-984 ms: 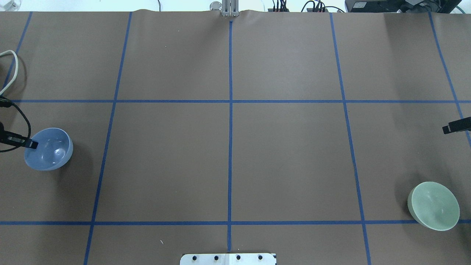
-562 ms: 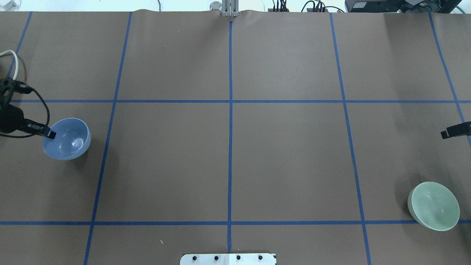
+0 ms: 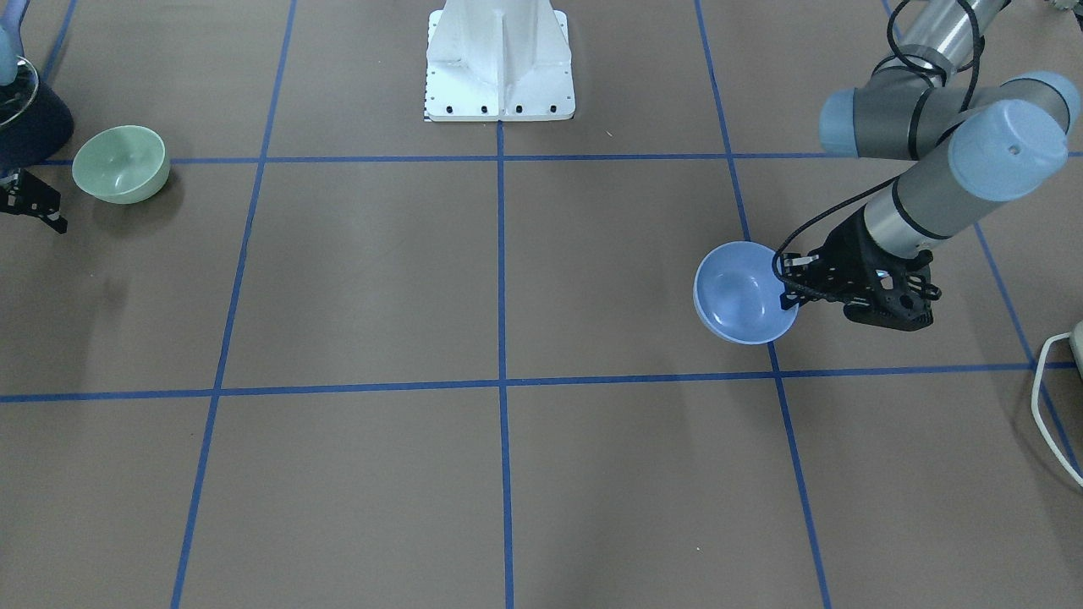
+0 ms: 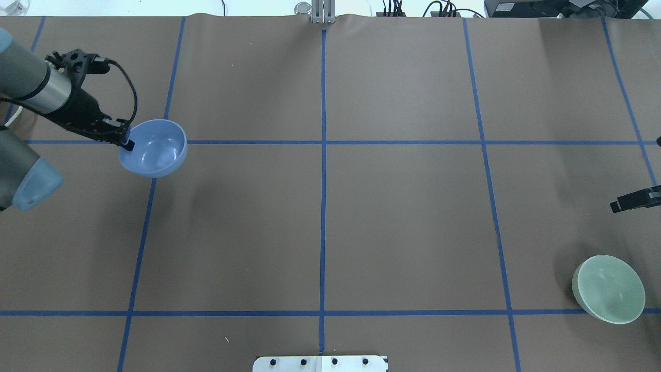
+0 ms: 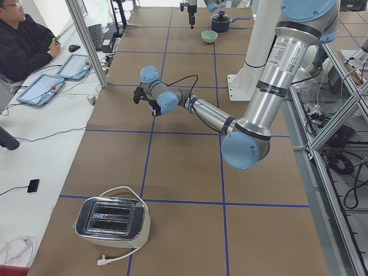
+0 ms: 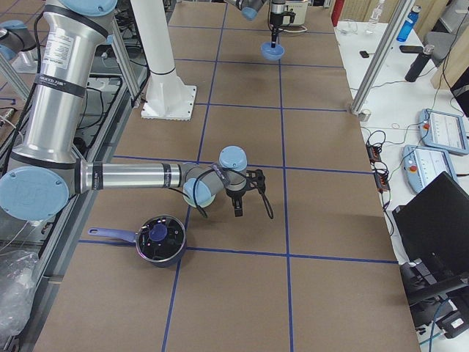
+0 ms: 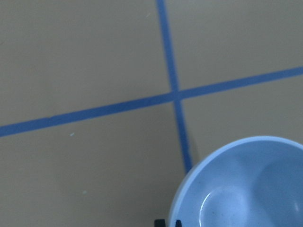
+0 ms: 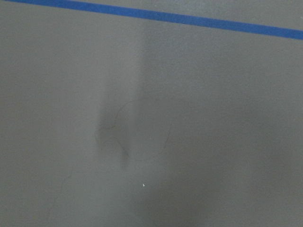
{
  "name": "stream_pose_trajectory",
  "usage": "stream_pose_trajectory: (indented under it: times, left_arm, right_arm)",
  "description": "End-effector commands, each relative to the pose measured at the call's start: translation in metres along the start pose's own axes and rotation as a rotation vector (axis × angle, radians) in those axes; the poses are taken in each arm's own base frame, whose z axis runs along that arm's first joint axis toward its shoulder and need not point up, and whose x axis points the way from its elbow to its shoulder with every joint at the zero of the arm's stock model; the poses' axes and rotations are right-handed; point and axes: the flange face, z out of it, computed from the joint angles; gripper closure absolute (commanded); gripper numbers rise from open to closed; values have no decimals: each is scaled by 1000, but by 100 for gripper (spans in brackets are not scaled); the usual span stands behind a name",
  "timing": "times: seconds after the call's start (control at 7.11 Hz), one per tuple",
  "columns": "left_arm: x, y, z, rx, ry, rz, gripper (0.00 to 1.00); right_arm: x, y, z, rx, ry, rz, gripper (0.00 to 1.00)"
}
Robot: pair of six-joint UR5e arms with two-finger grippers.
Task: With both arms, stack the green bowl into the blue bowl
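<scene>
I will grab the mint-green bowl by its rim (image 3: 79,153) with my right gripper next. Then the mint-green bowl can go inside the blue bowl (image 3: 743,294).
The pale blue bowl (image 4: 155,150) hangs tilted above the table at the left, clear of the surface. My left gripper (image 4: 126,145) is shut on its near-left rim; it also shows in the front view (image 3: 791,283) with the blue bowl (image 3: 743,294). The left wrist view shows the blue bowl (image 7: 246,184) over a tape cross. The mint-green bowl (image 4: 609,289) sits upright on the table at the near right, also in the front view (image 3: 120,163). My right gripper (image 3: 34,210) hovers beside it, apart, seemingly open and empty; only one finger (image 4: 627,200) shows overhead.
The white pedestal base (image 3: 499,63) stands at the table's near middle. A toaster (image 5: 112,221) with a white cable (image 3: 1053,397) sits at the left end. A dark pot (image 6: 157,238) sits at the right end. An operator (image 5: 23,40) sits beyond the far edge.
My left gripper has carried the blue bowl up off the table, farther from the robot and toward the middle. The right gripper has drifted slightly toward the green bowl, which has not moved.
</scene>
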Motion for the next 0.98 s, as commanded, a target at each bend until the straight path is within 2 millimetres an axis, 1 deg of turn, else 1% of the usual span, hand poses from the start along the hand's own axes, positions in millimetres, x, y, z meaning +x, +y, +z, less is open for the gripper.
stream_pose_trajectory:
  times: [0.0, 0.28, 0.42, 0.7, 0.84]
  left_arm:
    - [75, -18, 17, 24, -19, -80, 100]
    - [133, -31, 37, 27, -15, -135, 100]
    - [156, -26, 49, 41, -26, -143, 100]
    - [191, -33, 63, 40, -27, -171, 100]
    - [196, -28, 72, 57, -42, -166, 100]
  right_arm:
    - [-1, 28, 3, -12, -45, -50, 0]
    - [0, 59, 9, -21, -69, -104, 0]
    - [3, 72, 9, -20, -79, -123, 0]
    - [4, 90, 11, -32, -90, -150, 0]
    - [2, 95, 14, -38, -87, -165, 1]
